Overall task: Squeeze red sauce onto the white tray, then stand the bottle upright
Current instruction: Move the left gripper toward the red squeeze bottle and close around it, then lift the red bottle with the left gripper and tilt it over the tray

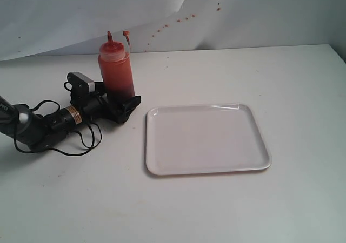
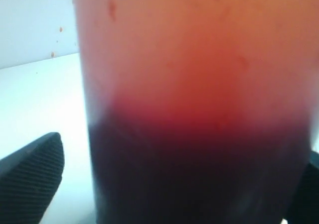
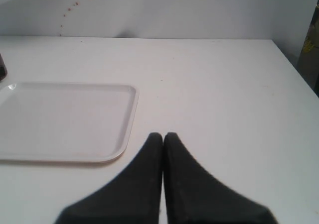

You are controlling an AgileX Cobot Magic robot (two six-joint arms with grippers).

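Observation:
My left gripper closes now, since its fingers sit low on either side of the bottle's lower body [image 1: 119, 89] [image 2: 194, 169]. Closing now would catch the bottle.
The bottle [image 1: 115, 69] stands upright on the table at the left, with its red nozzle and thin tethered cap on top. Red sauce [image 1: 119, 83] fills it, darker low down. My left gripper [image 1: 122, 106] lies low around the bottle's base. In the left wrist view the bottle [image 2: 199, 84] fills the picture, and one finger [image 2: 35, 179] stands apart from its wall, so the gripper [image 2: 184, 152] is open. The white tray [image 1: 157, 164] lies to the right of the bottle, plain white, with no sauce seen on it. My right gripper [image 3: 163, 135] is shut and empty, away from the tray [image 3: 122, 149].
The left arm and its looped black cables [image 1: 81, 140] lie on the table left of the bottle. A white backdrop with reddish-brown specks [image 1: 186, 19] hangs behind. The table's far right edge [image 3: 294, 69] shows in the right wrist view.

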